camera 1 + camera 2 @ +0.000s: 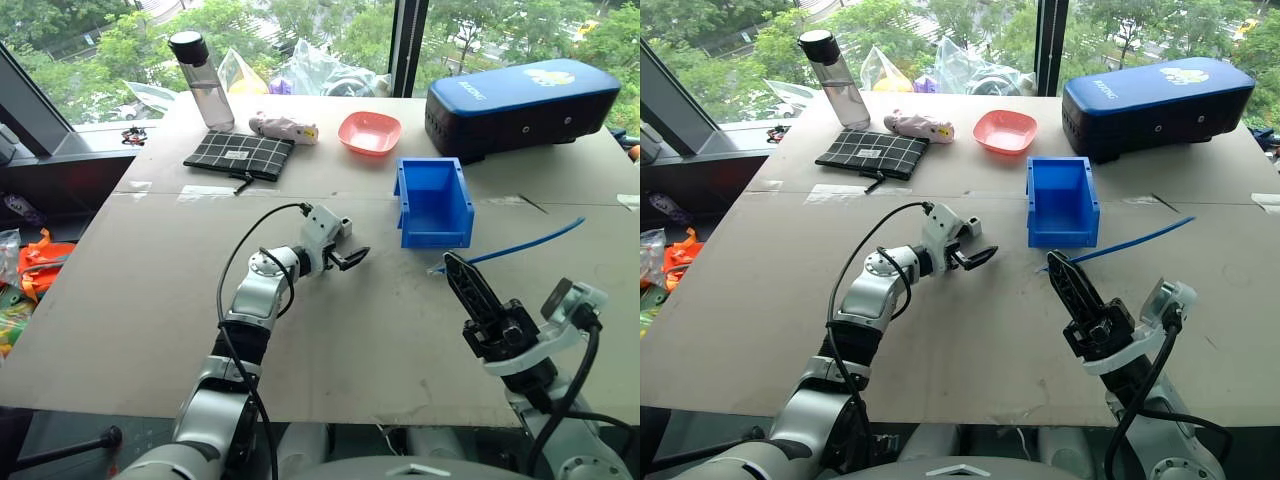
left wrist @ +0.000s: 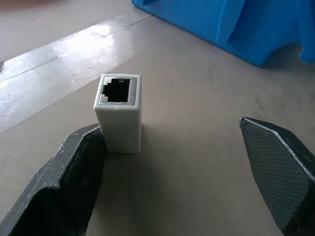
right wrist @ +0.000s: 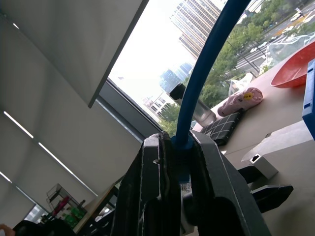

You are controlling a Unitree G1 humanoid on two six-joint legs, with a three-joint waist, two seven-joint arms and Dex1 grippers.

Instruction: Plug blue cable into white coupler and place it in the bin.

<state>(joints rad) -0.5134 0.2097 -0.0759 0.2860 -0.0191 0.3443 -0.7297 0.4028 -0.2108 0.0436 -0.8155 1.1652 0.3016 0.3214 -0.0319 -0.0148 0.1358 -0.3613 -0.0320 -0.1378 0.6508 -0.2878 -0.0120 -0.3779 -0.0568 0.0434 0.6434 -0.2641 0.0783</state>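
Observation:
The white coupler is standing upright with its socket open on top [image 2: 117, 90], so I next need my left gripper to grab the coupler below that opening, leaving the socket clear.
The white coupler [image 2: 119, 113] stands upright on the table with its dark socket facing up. My left gripper [image 2: 170, 130] is open around it, and the coupler sits close against one finger [image 2: 74, 172], with a wide gap to the other. From the head, that gripper [image 1: 348, 243] hovers low over the table, left of the bin [image 1: 436, 238], which is empty. My right gripper [image 1: 452, 262] is raised at the front right, shut on the blue cable [image 1: 520, 245] near its plug end. The cable sticks out to the right above the table.
Behind the bin are a pink bowl [image 1: 369, 132] and a large dark-blue case [image 1: 520, 105]. A water bottle [image 1: 203, 78], a checked pouch [image 1: 240, 155] and a small pink item [image 1: 283, 127] lie at the back left. The table's front edge is just below my arms.

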